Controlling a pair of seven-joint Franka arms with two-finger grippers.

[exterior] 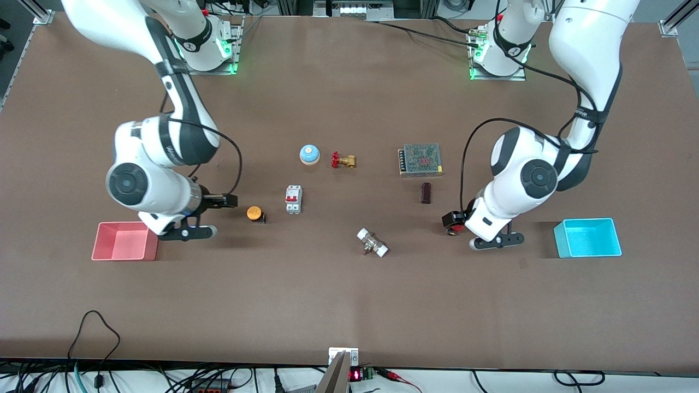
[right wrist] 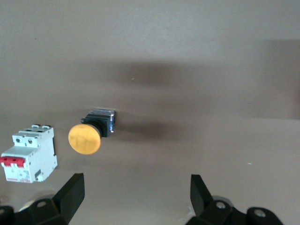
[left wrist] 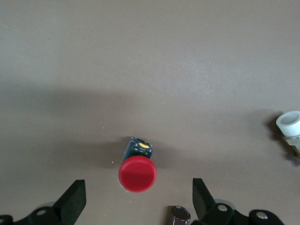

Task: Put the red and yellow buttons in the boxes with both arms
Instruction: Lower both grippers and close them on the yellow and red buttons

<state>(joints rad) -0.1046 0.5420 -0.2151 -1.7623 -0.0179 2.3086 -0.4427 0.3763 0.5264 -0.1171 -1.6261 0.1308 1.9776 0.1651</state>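
The red cap (left wrist: 137, 173) sits ahead of my left gripper's open fingers in the left wrist view, so the gripper should move down about 4 cm next, before it closes on the cap.
The red button (left wrist: 137, 174) lies on the table on its black base, between the wide-open fingers of my left gripper (left wrist: 139, 202), which hangs low over it. In the front view it is mostly hidden under my left gripper (exterior: 452, 220), with only a red edge (exterior: 456, 228) showing. The yellow button (exterior: 254, 213) lies beside my open, empty right gripper (exterior: 223, 201). In the right wrist view the yellow button (right wrist: 85, 138) sits ahead of and off to one side of my right gripper (right wrist: 136, 197). The pink bin (exterior: 124, 240) is at the right arm's end. The cyan bin (exterior: 588, 237) is at the left arm's end.
A white circuit breaker (exterior: 293, 199) stands beside the yellow button and shows in the right wrist view (right wrist: 29, 154). A blue bell (exterior: 309, 154), a red-handled valve (exterior: 343, 160), a mesh power supply (exterior: 420, 159), a dark block (exterior: 426, 192) and a white-ended fitting (exterior: 372, 243) lie mid-table.
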